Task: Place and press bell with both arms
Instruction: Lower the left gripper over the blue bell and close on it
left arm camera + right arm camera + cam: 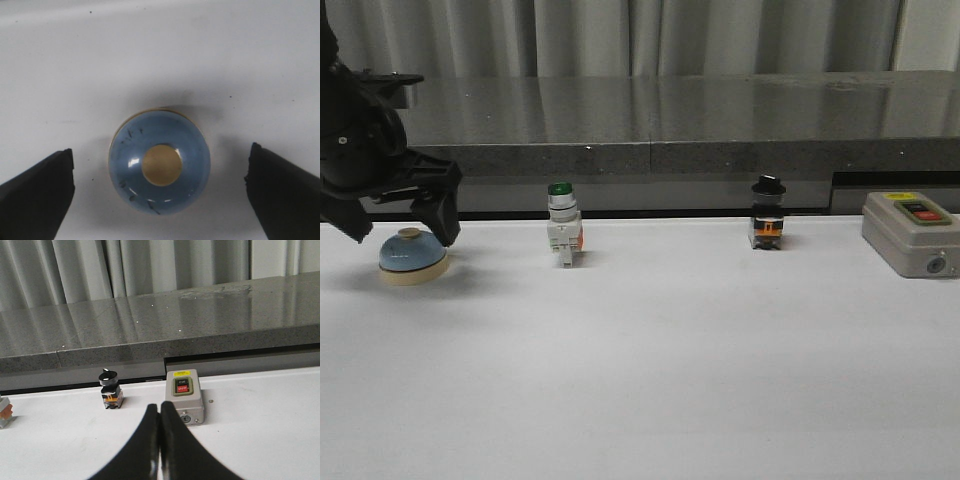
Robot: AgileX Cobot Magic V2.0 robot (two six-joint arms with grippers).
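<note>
I should lower my left gripper before I close it on the bell, because white table shows between my fingers and the light-blue dome [412,251]. It isn't ready to close yet.
The light-blue dome bell [412,256] with cream base and cream top button stands on the white table at the far left. My left gripper [402,228] hangs just above it, jaws wide open. In the left wrist view the bell [159,162] lies between the two black fingertips [40,190], clear of both. My right gripper [159,412] is shut and empty; it does not show in the front view.
A green-capped white pushbutton switch [563,226] stands mid-left at the back. A black selector switch [767,213] stands mid-right. A grey box with red and green buttons [910,233] sits far right. A dark stone ledge [660,130] runs behind the table.
</note>
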